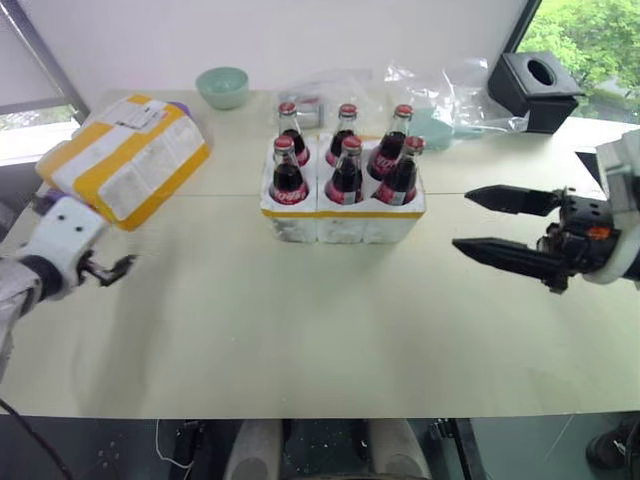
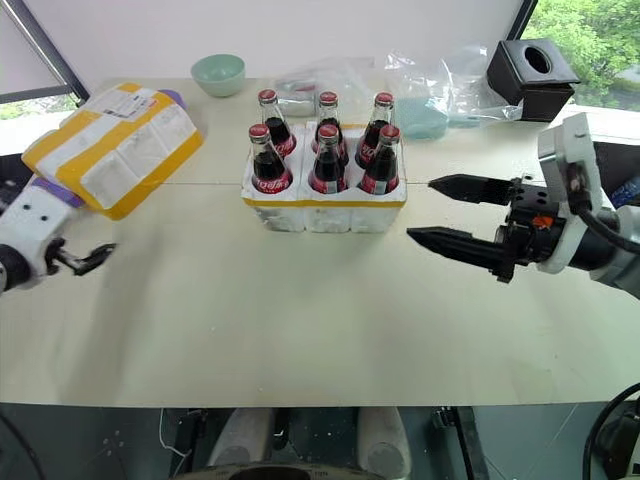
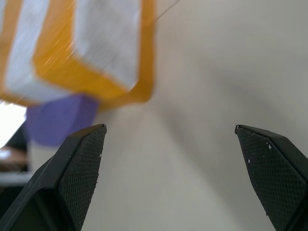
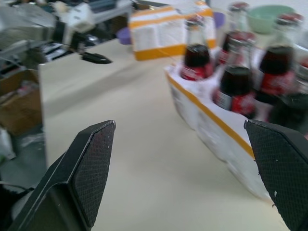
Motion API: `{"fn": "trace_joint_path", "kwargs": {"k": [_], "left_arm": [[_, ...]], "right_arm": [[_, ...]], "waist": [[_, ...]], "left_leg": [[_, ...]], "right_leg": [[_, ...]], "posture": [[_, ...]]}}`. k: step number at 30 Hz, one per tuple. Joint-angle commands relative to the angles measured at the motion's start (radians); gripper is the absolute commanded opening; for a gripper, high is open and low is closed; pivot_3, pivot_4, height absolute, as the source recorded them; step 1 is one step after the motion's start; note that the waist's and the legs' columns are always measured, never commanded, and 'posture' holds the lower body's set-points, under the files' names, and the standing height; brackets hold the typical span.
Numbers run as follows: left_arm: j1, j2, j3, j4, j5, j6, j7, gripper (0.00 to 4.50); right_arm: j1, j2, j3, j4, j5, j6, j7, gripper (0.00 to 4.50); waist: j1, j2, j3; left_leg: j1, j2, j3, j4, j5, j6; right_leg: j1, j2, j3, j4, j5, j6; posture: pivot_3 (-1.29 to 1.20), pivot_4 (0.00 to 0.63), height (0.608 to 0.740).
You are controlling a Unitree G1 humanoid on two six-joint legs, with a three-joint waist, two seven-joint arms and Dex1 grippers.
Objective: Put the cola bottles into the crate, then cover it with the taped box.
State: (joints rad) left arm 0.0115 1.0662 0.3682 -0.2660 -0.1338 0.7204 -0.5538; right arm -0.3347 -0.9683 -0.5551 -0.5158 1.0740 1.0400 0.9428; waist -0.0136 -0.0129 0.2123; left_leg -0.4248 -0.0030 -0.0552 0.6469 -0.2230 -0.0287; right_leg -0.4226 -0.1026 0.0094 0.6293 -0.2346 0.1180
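Observation:
The taped box (image 1: 125, 155) is far wider than my open fingers, so my left gripper will pick it up next by the narrow purple tab on its end.
Several cola bottles (image 1: 346, 165) with red caps and red labels stand upright in the wells of the crate (image 1: 342, 218), a low white foam block with a yellow band, at the table's middle. The taped box (image 1: 125, 155), white foam with wide yellow bands and a paper label, lies tilted at the far left. My left gripper (image 1: 108, 268) hovers just in front of the box, open and empty; its wrist view shows the box's corner (image 3: 96, 48) ahead. My right gripper (image 1: 462, 220) is open and empty, level, to the right of the crate and pointing at it.
A purple handle sticks out from each end of the taped box. At the back stand a mint bowl (image 1: 222, 86), crumpled clear plastic bags (image 1: 445, 90) and a black box with a round hole (image 1: 535, 85). The table's near edge runs below both grippers.

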Motion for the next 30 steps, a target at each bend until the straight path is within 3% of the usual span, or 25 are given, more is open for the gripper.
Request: {"fn": "trace_joint_path", "kwargs": {"k": [1, 6, 12, 30], "left_arm": [[0.007, 0.050, -0.046, 0.081, 0.137, -0.099, 0.056, 4.50], [-0.111, 0.075, -0.212, 0.343, 0.314, -0.312, 0.150, 4.50], [-0.338, 0.035, -0.380, 0.676, 0.477, -0.541, 0.276, 4.50], [-0.796, -0.128, -0.597, 1.375, 0.666, -0.870, 0.501, 4.50]], "right_arm": [[-0.033, -0.002, 0.029, -0.011, 0.030, -0.030, -0.034, 4.39], [-0.083, 0.023, 0.103, -0.004, 0.032, -0.056, -0.086, 4.39], [-0.097, 0.041, 0.130, -0.017, 0.056, -0.076, -0.133, 4.39], [-0.044, 0.026, 0.090, -0.027, 0.115, -0.111, -0.210, 4.39]], "waist": [[0.001, 0.000, 0.000], [0.004, 0.000, 0.000], [0.004, -0.002, 0.000], [0.003, -0.005, -0.002]], "left_leg": [[0.000, 0.000, 0.000, 0.000, 0.000, 0.000], [-0.001, 0.000, 0.000, -0.001, 0.000, 0.000], [-0.002, 0.000, 0.000, -0.001, 0.000, 0.000], [-0.002, 0.000, 0.001, 0.000, 0.000, 0.000]], "right_leg": [[0.000, 0.000, 0.000, 0.000, 0.000, 0.000], [-0.002, 0.000, 0.000, 0.000, 0.000, -0.001], [-0.002, 0.000, 0.000, 0.000, 0.002, 0.001], [-0.002, 0.000, 0.000, 0.002, 0.004, 0.006]], "posture": [[0.00, 0.150, 0.739], [0.00, 0.150, 0.739], [0.00, 0.150, 0.739], [0.00, 0.150, 0.739]]}}
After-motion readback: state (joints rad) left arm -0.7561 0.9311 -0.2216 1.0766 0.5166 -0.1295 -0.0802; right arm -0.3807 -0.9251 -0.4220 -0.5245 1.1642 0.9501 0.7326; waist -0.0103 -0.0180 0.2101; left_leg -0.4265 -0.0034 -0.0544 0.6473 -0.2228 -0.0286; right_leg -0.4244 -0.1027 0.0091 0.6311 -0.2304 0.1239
